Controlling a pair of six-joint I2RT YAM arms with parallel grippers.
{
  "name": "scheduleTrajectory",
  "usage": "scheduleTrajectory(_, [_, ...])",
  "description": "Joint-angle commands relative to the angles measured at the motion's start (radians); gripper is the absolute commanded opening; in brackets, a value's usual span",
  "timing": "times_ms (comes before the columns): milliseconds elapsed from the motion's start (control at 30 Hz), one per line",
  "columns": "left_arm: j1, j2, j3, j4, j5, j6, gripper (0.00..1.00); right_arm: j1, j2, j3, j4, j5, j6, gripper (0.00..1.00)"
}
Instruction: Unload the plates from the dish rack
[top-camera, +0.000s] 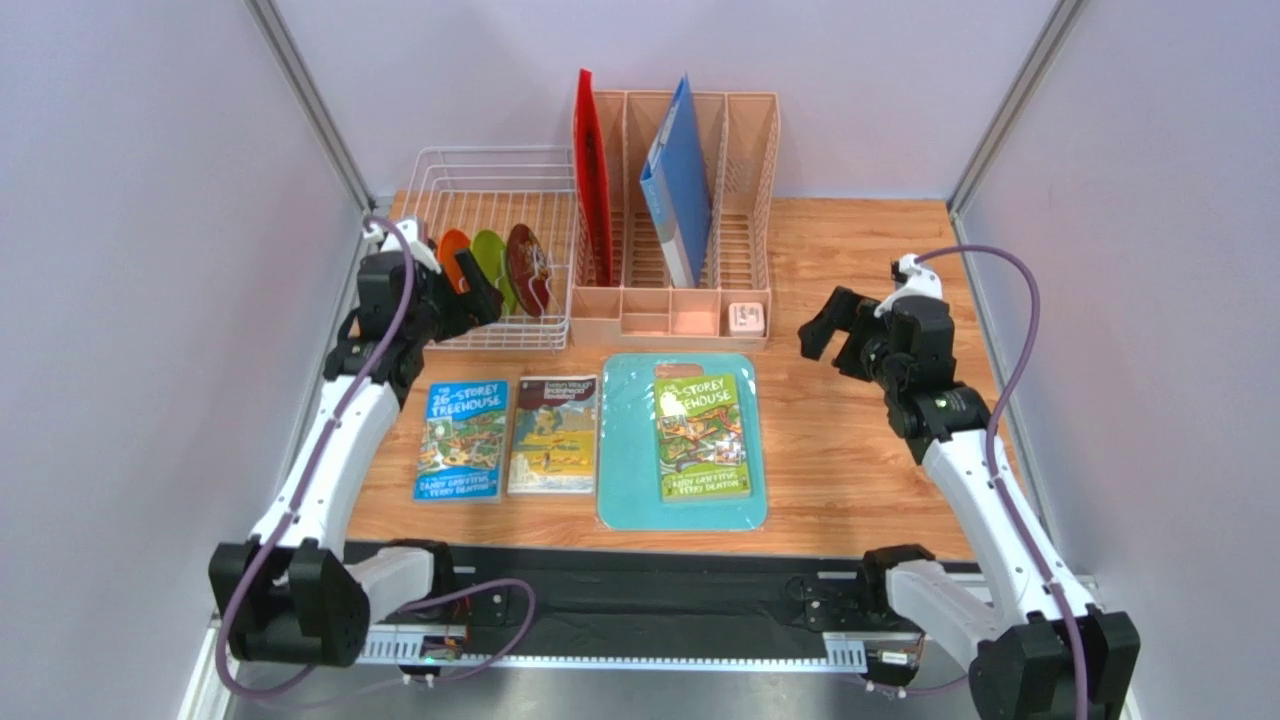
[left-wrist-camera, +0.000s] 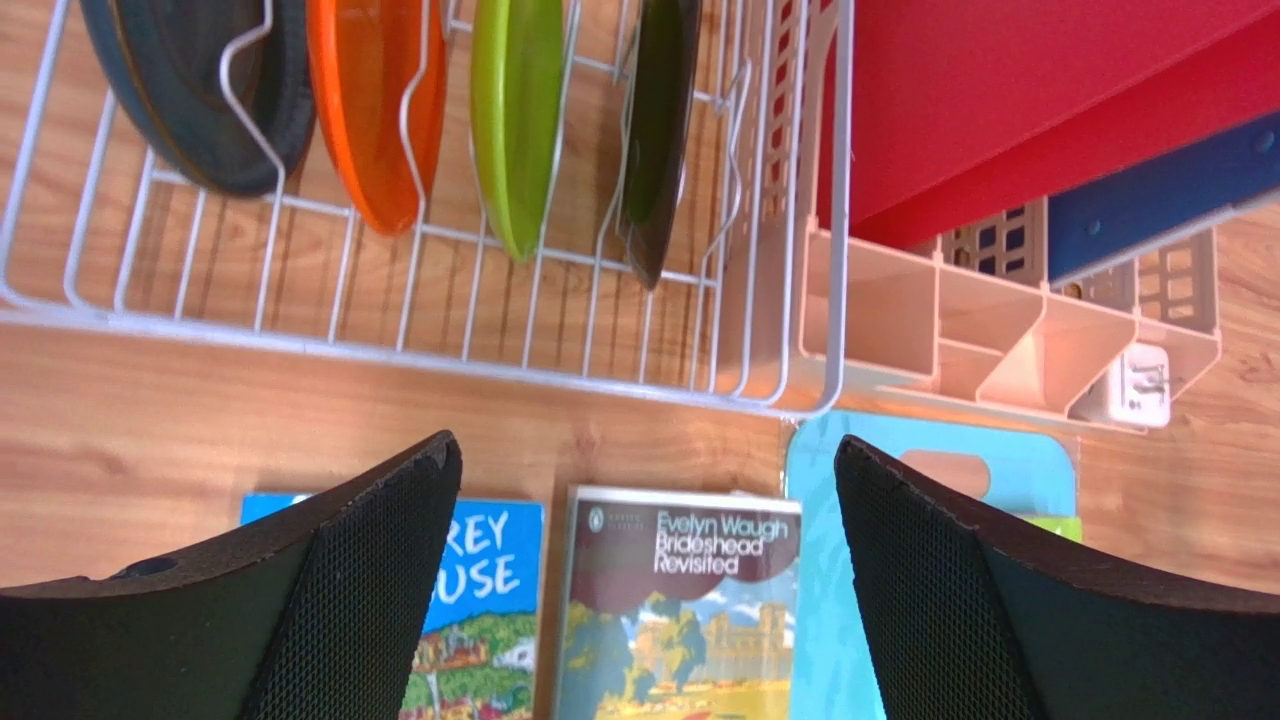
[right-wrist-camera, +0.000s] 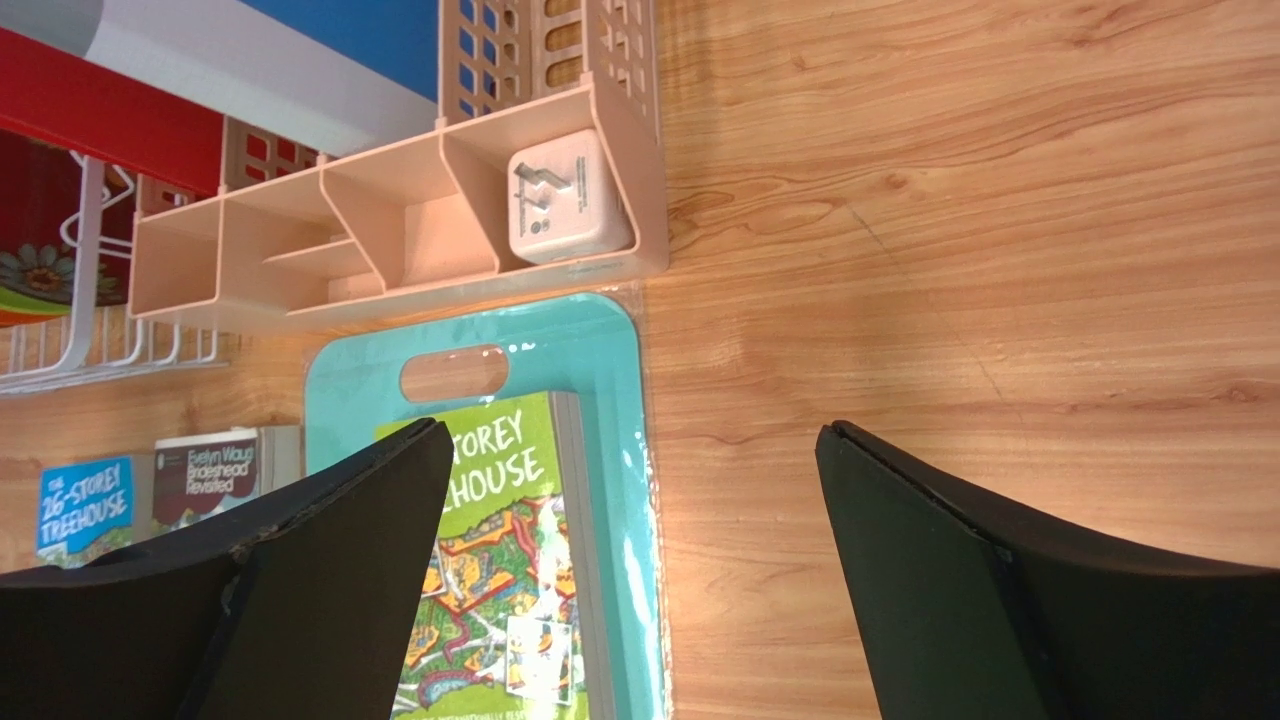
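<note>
My left gripper is going to grab the dark red flowered plate by its rim (top-camera: 535, 311) next, to unload it from the dish rack (top-camera: 484, 177).
Four plates stand on edge in the white wire dish rack (top-camera: 484, 177) at the back left. The left wrist view shows them above the rack's front rail (left-wrist-camera: 421, 354): dark teal-grey plate (left-wrist-camera: 196, 90), orange plate (left-wrist-camera: 376, 105), lime green plate (left-wrist-camera: 519, 113), dark red plate (left-wrist-camera: 661, 135) edge-on. In the top view I see the orange (top-camera: 454, 255), green (top-camera: 490, 258) and dark red (top-camera: 528, 267) plates; the teal-grey one is hidden behind my left arm. My left gripper (top-camera: 469, 305) (left-wrist-camera: 643, 450) is open and empty just in front of the rack. My right gripper (top-camera: 830, 333) (right-wrist-camera: 631, 435) is open and empty, right of the organizer.
A peach-pink file organizer (top-camera: 676, 308) with a red folder (top-camera: 592, 165) and blue folder (top-camera: 679, 173) stands right of the rack, a small white cube (top-camera: 747, 318) in its front tray. Two books (top-camera: 463, 440) (top-camera: 553, 435) and a teal cutting board (top-camera: 624, 495) carrying a green book (top-camera: 700, 438) lie in front.
</note>
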Motion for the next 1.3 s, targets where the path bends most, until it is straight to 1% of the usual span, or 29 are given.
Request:
scheduleTrajectory(0, [0.006, 0.089, 0.154, -0.053, 0.042, 0.082, 0.99, 0.003, 0.058, 0.085, 0.045, 0.047, -0.037, 1.00])
scheduleTrajectory(33, [0.006, 0.121, 0.182, -0.046, 0.074, 0.114, 0.99, 0.003, 0.073, 0.096, 0.061, 0.047, -0.040, 1.00])
scheduleTrajectory(67, [0.006, 0.137, 0.196, -0.041, 0.106, 0.116, 1.00, 0.003, 0.090, 0.105, 0.065, 0.047, -0.043, 1.00])
scheduleTrajectory(100, [0.006, 0.150, 0.205, -0.030, 0.108, 0.113, 0.99, 0.003, 0.127, 0.114, 0.067, 0.090, -0.046, 1.00])
scheduleTrajectory(167, [0.006, 0.192, 0.222, -0.003, 0.103, 0.096, 1.00, 0.003, 0.185, 0.143, 0.078, 0.101, -0.049, 1.00])
scheduleTrajectory(233, [0.009, 0.248, 0.265, 0.004, 0.099, 0.083, 0.99, 0.003, 0.228, 0.171, 0.053, 0.107, -0.060, 1.00])
scheduleTrajectory(267, [0.009, 0.270, 0.279, 0.011, 0.114, 0.086, 0.99, 0.003, 0.248, 0.202, 0.041, 0.108, -0.068, 1.00])
scheduleTrajectory(367, [0.009, 0.339, 0.300, 0.068, 0.172, 0.093, 0.99, 0.003, 0.320, 0.226, 0.016, 0.121, -0.080, 1.00])
scheduleTrajectory(500, [-0.003, 0.400, 0.306, 0.154, 0.107, 0.087, 0.99, 0.002, 0.351, 0.237, 0.028, 0.138, -0.095, 1.00])
scheduleTrajectory(533, [-0.006, 0.429, 0.311, 0.168, 0.079, 0.090, 0.95, 0.002, 0.356, 0.239, 0.032, 0.144, -0.102, 1.00])
scheduleTrajectory(567, [-0.015, 0.446, 0.319, 0.180, 0.068, 0.101, 0.85, 0.003, 0.366, 0.242, 0.033, 0.151, -0.102, 1.00])
scheduleTrajectory(700, [-0.051, 0.545, 0.414, 0.157, -0.013, 0.125, 0.85, 0.003, 0.402, 0.259, 0.038, 0.173, -0.112, 1.00])
scheduleTrajectory(833, [-0.080, 0.638, 0.463, 0.165, -0.085, 0.139, 0.82, 0.003, 0.455, 0.274, 0.039, 0.181, -0.114, 1.00])
scheduleTrajectory(900, [-0.097, 0.673, 0.481, 0.175, -0.117, 0.145, 0.76, 0.003, 0.471, 0.277, 0.042, 0.188, -0.112, 1.00])
scheduleTrajectory(933, [-0.100, 0.684, 0.487, 0.174, -0.145, 0.148, 0.71, 0.003, 0.484, 0.279, 0.042, 0.190, -0.112, 1.00])
scheduleTrajectory(967, [-0.106, 0.694, 0.492, 0.175, -0.160, 0.149, 0.63, 0.003, 0.491, 0.279, 0.041, 0.193, -0.115, 1.00])
scheduleTrajectory(1033, [-0.112, 0.715, 0.498, 0.174, -0.221, 0.149, 0.57, 0.000, 0.509, 0.283, 0.044, 0.204, -0.117, 1.00])
scheduleTrajectory(1067, [-0.117, 0.718, 0.498, 0.177, -0.241, 0.149, 0.49, 0.003, 0.515, 0.289, 0.044, 0.205, -0.117, 1.00])
scheduleTrajectory(1100, [-0.120, 0.721, 0.497, 0.180, -0.258, 0.152, 0.46, 0.003, 0.520, 0.289, 0.044, 0.208, -0.120, 1.00])
scheduleTrajectory(1133, [-0.126, 0.723, 0.494, 0.180, -0.295, 0.155, 0.36, 0.003, 0.527, 0.294, 0.044, 0.208, -0.120, 1.00])
scheduleTrajectory(1233, [-0.140, 0.726, 0.481, 0.191, -0.347, 0.168, 0.27, 0.003, 0.546, 0.302, 0.045, 0.208, -0.117, 1.00])
scheduleTrajectory(1267, [-0.143, 0.727, 0.478, 0.189, -0.358, 0.179, 0.22, 0.003, 0.549, 0.305, 0.045, 0.210, -0.115, 1.00])
